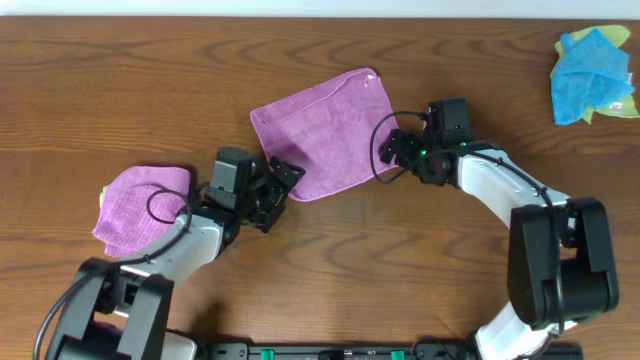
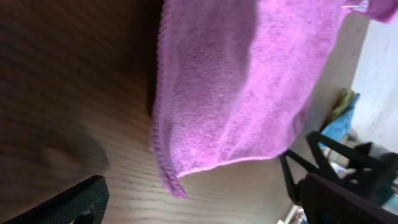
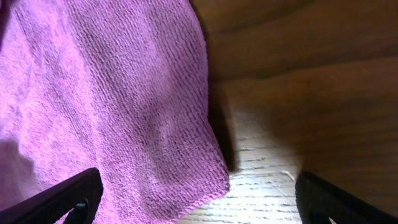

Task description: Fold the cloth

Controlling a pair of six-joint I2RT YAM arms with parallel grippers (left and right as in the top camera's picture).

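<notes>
My left gripper grabs the purple-magenta cloth's near corner (image 1: 295,196) (image 2: 174,178) next, so both grippers pull the cloth's near edge straight for folding.
The purple-magenta cloth (image 1: 325,130) lies spread flat at the table's middle, tilted. My left gripper (image 1: 285,180) is open at the cloth's near-left corner; in the left wrist view (image 2: 205,205) the cloth's corner (image 2: 177,186) hangs just ahead of the open jaws. My right gripper (image 1: 392,150) is open at the cloth's right corner. In the right wrist view (image 3: 199,199) the cloth (image 3: 112,93) lies between the jaws with its hemmed corner on the wood. Neither gripper holds anything.
A second purple cloth (image 1: 135,205) lies bunched at the left, beside my left arm. A bright blue cloth (image 1: 588,70) lies on a yellow-green cloth (image 1: 615,105) at the far right. The table is dark wood (image 1: 150,90).
</notes>
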